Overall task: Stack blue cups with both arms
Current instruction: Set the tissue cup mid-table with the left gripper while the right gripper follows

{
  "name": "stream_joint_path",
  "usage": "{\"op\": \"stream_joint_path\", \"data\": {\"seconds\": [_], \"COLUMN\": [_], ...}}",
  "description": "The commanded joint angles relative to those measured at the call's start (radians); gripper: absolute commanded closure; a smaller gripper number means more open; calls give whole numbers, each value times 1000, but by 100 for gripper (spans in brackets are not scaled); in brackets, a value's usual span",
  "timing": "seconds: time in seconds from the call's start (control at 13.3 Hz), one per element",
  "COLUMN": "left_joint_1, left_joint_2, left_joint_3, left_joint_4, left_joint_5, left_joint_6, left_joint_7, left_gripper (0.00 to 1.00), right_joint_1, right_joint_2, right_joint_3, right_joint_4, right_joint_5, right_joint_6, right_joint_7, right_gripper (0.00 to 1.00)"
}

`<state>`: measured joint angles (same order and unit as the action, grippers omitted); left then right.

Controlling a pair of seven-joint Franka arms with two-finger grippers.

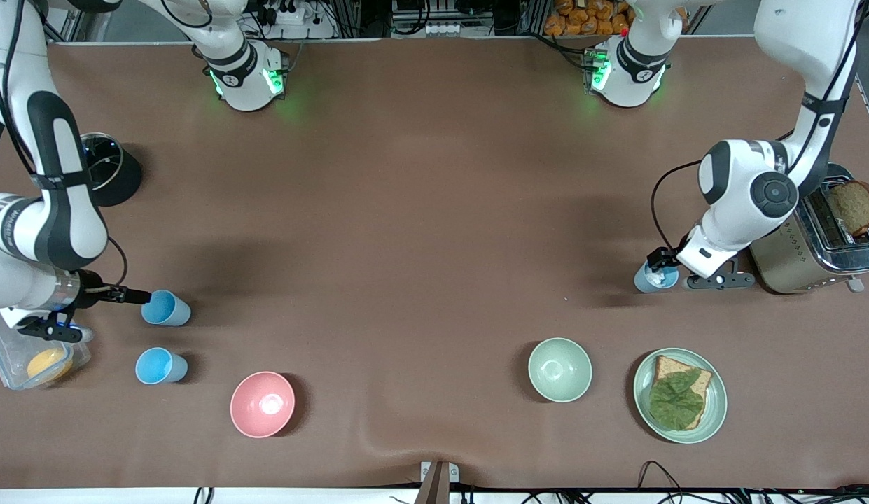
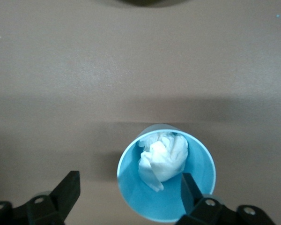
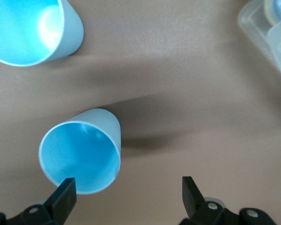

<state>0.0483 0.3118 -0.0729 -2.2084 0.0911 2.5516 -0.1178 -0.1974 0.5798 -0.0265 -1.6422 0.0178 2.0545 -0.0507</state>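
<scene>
The robot's right gripper should stack the blue cup with another blue cup, so it should grab the blue cup by the rim (image 1: pixel 161 293).
Two sky-blue cups stand upright near the right arm's end: one (image 1: pixel 166 308) and one nearer the front camera (image 1: pixel 161 366). My right gripper (image 1: pixel 131 297) is open and low beside the first cup. In the right wrist view that cup (image 3: pixel 79 157) sits just outside the gap at one fingertip (image 3: pixel 64 194) of the gripper (image 3: pixel 126 194), and the second cup (image 3: pixel 30 30) lies farther off. A paler blue cup (image 1: pixel 656 278) with crumpled white paper (image 2: pixel 164 157) inside stands by the toaster. My left gripper (image 1: pixel 664 269) is open over it. One fingertip (image 2: pixel 189 187) of the gripper (image 2: pixel 129 190) is above this cup's (image 2: pixel 145 197) inside.
A pink bowl (image 1: pixel 262 404), a pale green bowl (image 1: pixel 559 369) and a plate (image 1: pixel 714 413) with bread and lettuce lie nearer the front camera. A toaster (image 1: pixel 791 259) stands beside the left gripper. A clear container (image 1: pixel 7 367) and a black pot (image 1: pixel 115 175) sit at the right arm's end.
</scene>
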Motion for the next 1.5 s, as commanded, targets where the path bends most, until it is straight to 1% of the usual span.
{"op": "stream_joint_path", "data": {"seconds": [0.0, 0.07, 0.15, 0.22, 0.3, 0.38, 0.45, 0.53, 0.67, 0.82, 0.9, 0.97, 1.05, 1.2, 1.43], "left_joint_1": [8, 7, 7, 5, 4, 2, -4, -10, -10, -15, -27, -54, -102, -245, -419], "left_joint_2": [21, 24, 26, 27, 27, 27, 27, 27, 27, 27, 27, 32, 52, 99, 222], "left_joint_3": [-5, -7, -7, -8, -7, -8, -8, -14, -74, -155, -203, -232, -246, -246, -242], "left_joint_4": [22, 24, 24, 26, 32, 33, 38, 41, 58, 90, 110, 136, 174, 263, 425], "left_joint_5": [4, 4, 4, 3, 3, 1, -1, -8, -33, -33, -33, -33, -33, -33, -21], "left_joint_6": [9, 9, 9, 7, 7, 7, 7, 7, 6, -5, -11, -22, -34, -57, -63], "left_joint_7": [7, 7, 6, 0, -2, -3, -6, -20, -84, -202, -265, -331, -409, -588, -840], "left_gripper": [51, 71, 100, 100, 100, 100, 100, 100, 100, 100, 100, 100, 100, 100, 100], "right_joint_1": [-19, -17, -20, -22, -22, -25, -30, -27, -19, -20, -19, -19, -19, -22, -10], "right_joint_2": [49, 60, 66, 69, 74, 74, 74, 71, 63, 51, 43, 28, 8, -50, -162], "right_joint_3": [17, 17, 17, 17, 17, 17, 17, 17, 17, 17, 17, 17, 17, 17, 20], "right_joint_4": [22, 22, 18, 6, 1, -5, -7, -7, -7, -7, -5, -5, -5, 1, 12], "right_joint_5": [26, 60, 77, 85, 97, 109, 119, 126, 126, 126, 126, 125, 125, 125, 125], "right_joint_6": [10, 15, 32, 42, 55, 62, 61, 56, 47, 35, 18, 6, -23, -123, -307], "right_joint_7": [11, 9, 9, 11, 11, 11, 11, 21, 51, 51, 51, 51, 49, 49, 49], "right_gripper": [0, 0, 14, 57, 80, 94, 100, 100, 100, 100, 100, 100, 100, 100, 100]}}
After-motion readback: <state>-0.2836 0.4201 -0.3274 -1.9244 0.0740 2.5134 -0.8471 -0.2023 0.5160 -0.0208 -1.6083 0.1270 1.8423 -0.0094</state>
